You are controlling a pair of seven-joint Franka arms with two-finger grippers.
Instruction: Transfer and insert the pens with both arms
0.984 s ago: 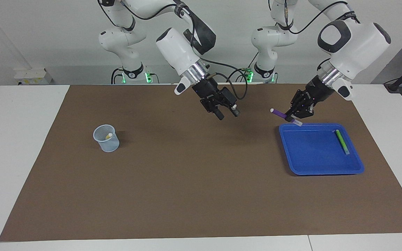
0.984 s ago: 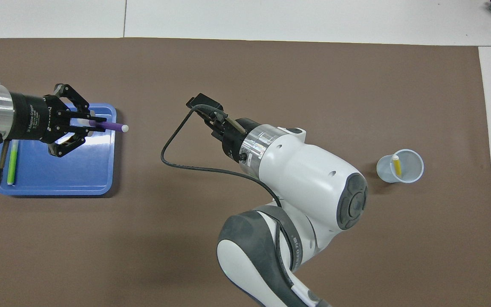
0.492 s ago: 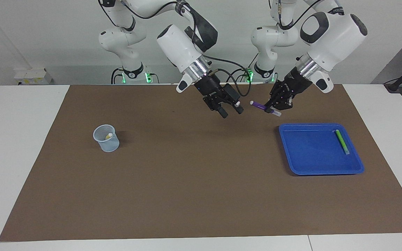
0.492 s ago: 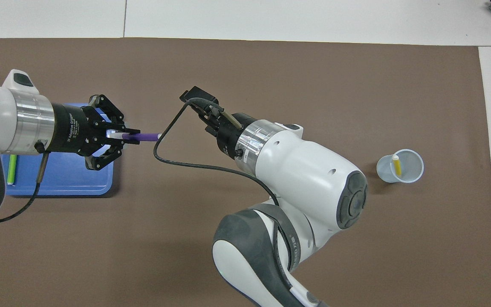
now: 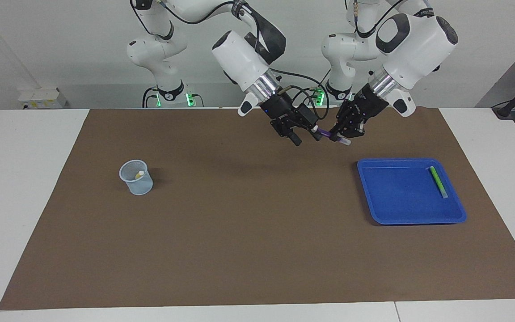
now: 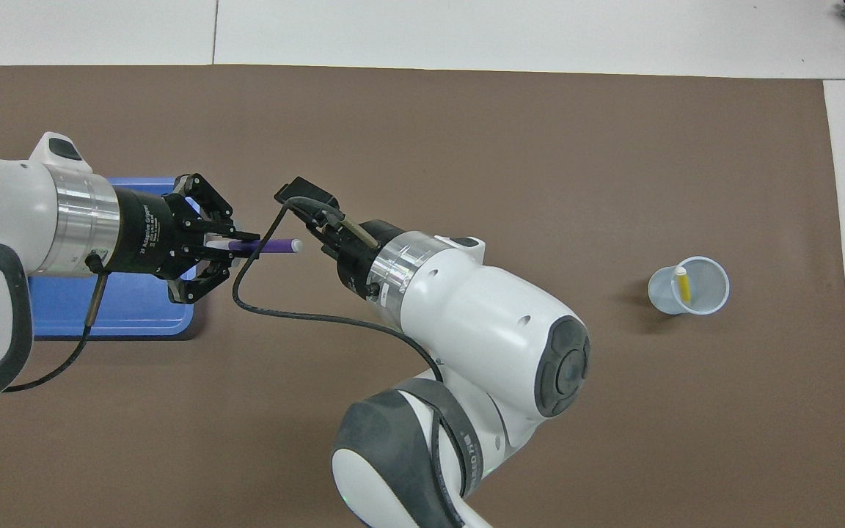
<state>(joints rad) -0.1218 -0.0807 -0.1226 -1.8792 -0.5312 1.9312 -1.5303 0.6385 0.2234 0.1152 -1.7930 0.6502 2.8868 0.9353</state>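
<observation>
I will grab the pen by its purple end with my right gripper next. Then I can carry the pen over and put it into the cup.
My left gripper is shut on the purple pen, holding it tilted in the air, free end higher, over the brown mat, between the tray and the table's middle. The pen points its free end at my right gripper, which hangs open right beside that end; I cannot tell if the tip lies between its fingers. From above, the left gripper shows clearly, while the right gripper's fingers are mostly hidden under its own wrist. A green pen lies in the blue tray. A yellow pen stands in the cup.
The pale mesh cup stands on the mat toward the right arm's end. The blue tray sits toward the left arm's end, partly covered by the left arm from above. White table surrounds the brown mat.
My left gripper carried the purple pen up off the tray's edge and toward the table's middle. The right gripper moved toward it, so the pen's free end now reaches it.
</observation>
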